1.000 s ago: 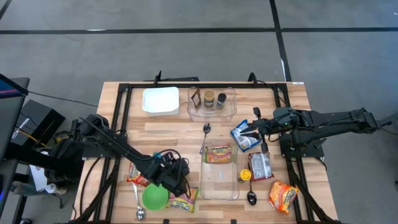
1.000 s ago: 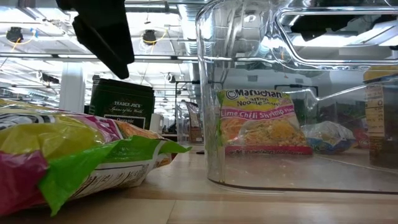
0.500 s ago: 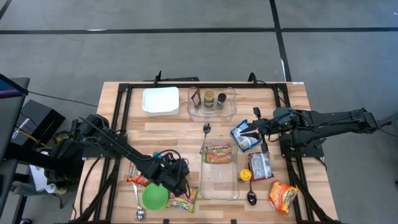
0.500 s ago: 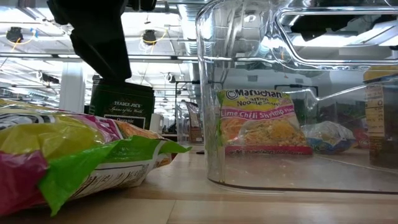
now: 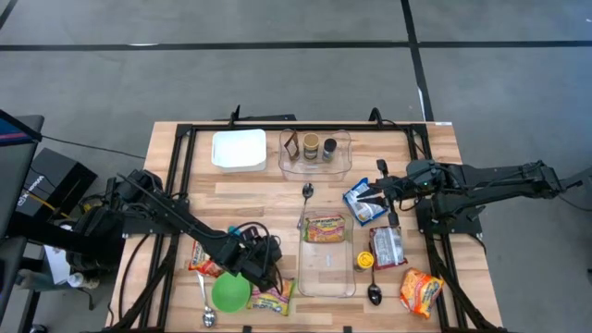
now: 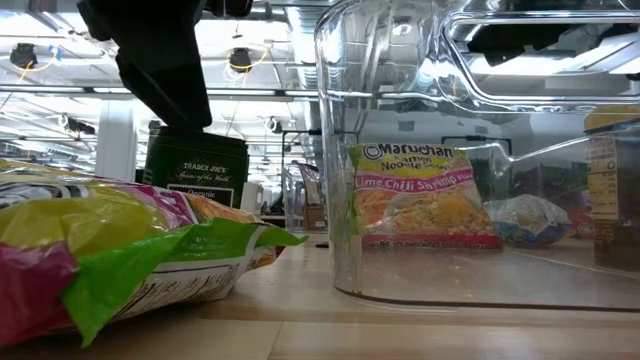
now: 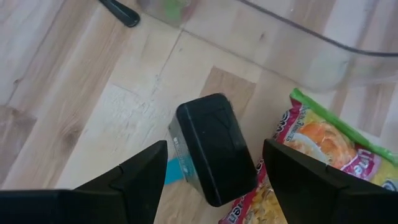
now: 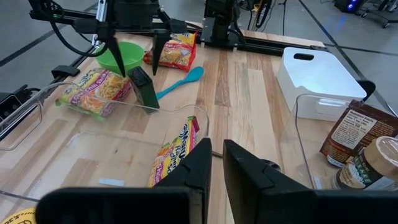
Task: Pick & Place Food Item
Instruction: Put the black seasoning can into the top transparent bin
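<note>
The dark box [image 7: 214,149] needs to go in the clear bin with the jars. My left gripper should grab it by its broad sides next.
A dark Trader Joe's box [image 7: 214,149] stands upright on the table near the front left; it also shows in the low view [image 6: 195,165] and the right wrist view [image 8: 144,87]. My left gripper [image 7: 214,146] is open above it, one finger on either side, apart from it; the right wrist view [image 8: 134,59] shows this gripper too. A green and pink noodle packet [image 7: 329,155] lies flat beside the box. A clear container [image 5: 326,273] holds a Maruchan packet [image 5: 325,228]. My right gripper [image 8: 216,146] is shut and empty at the right, over a blue packet [image 5: 361,202].
A green bowl [image 5: 231,291], a blue spoon [image 8: 183,81] and an orange packet [image 5: 205,259] lie around the box. A white tub [image 5: 239,148] and a clear bin with jars [image 5: 315,153] stand at the far edge. More packets [image 5: 387,245] [image 5: 421,291] lie at the right.
My left gripper has shifted a little above the dark box and stays open. The box and the packets have kept still.
</note>
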Robot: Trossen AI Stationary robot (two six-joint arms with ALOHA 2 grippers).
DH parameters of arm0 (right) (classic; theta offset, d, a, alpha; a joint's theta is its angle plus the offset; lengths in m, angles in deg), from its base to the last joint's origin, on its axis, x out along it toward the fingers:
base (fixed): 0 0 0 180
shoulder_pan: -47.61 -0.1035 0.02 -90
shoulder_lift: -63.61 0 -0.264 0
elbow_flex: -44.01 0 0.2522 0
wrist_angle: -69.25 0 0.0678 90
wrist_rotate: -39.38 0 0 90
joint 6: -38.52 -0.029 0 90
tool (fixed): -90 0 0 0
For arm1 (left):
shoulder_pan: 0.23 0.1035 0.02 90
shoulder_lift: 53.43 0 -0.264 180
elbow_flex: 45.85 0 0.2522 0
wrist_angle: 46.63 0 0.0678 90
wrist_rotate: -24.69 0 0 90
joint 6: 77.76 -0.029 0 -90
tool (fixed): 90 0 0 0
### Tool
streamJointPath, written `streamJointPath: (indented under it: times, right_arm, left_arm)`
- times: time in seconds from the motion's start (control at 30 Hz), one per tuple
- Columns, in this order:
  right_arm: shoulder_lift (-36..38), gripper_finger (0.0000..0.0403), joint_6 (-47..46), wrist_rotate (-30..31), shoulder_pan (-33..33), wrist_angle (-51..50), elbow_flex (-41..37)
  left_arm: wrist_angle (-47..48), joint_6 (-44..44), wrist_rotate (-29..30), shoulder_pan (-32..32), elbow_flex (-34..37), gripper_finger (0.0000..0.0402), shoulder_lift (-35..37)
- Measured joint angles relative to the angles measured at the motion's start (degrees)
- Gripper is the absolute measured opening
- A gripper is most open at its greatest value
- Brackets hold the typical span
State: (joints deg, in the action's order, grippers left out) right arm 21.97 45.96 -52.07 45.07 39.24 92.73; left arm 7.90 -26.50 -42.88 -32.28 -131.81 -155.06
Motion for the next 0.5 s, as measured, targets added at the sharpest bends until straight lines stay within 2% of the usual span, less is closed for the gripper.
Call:
streamJointPath:
  times: [0.33,0.5]
  right_arm:
    - [-0.01,0.0035,0.0,0.0,-0.01,0.0,0.0]
    - [0.0,0.0035,0.0,0.0,-0.01,-0.04,0.0]
  left_arm:
    - [-0.72,-0.01,-0.01,0.0,0.01,0.026,0.0]
    - [-2.87,-0.02,-1.05,0.41,3.3,0.026,-0.37]
